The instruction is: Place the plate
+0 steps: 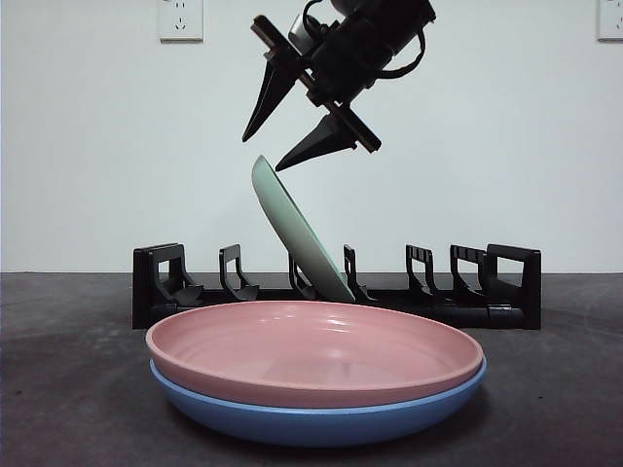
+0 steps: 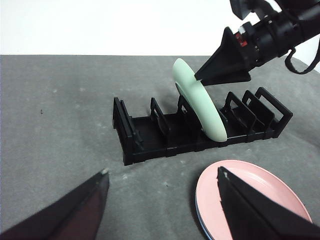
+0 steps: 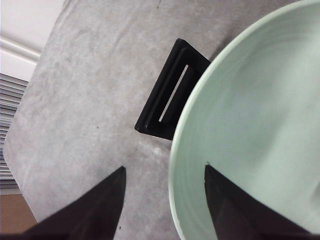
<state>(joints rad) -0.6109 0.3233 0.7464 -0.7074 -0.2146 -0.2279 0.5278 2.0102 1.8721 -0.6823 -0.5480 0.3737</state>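
Observation:
The right gripper picks up the green plate by its rim (image 1: 261, 170) (image 3: 173, 175) next, to place it on the stacked pink one.
A pale green plate (image 1: 297, 233) stands tilted in a middle slot of the black dish rack (image 1: 506, 282), leaning left. My right gripper (image 1: 263, 154) hangs open just above the plate's top rim, not gripping it. In the right wrist view the plate (image 3: 250, 125) fills the far side, and its rim lies between the spread jaws of that gripper (image 3: 164, 167). My left gripper (image 2: 162, 171) is open and empty, high over the table in front of the rack (image 2: 150, 135). The left wrist view also shows the green plate (image 2: 197, 102).
A pink plate (image 1: 311, 350) lies stacked in a blue plate (image 1: 311, 420) on the grey table in front of the rack. The pink plate also shows in the left wrist view (image 2: 250, 200). The rack's other slots hold nothing. A white wall stands behind.

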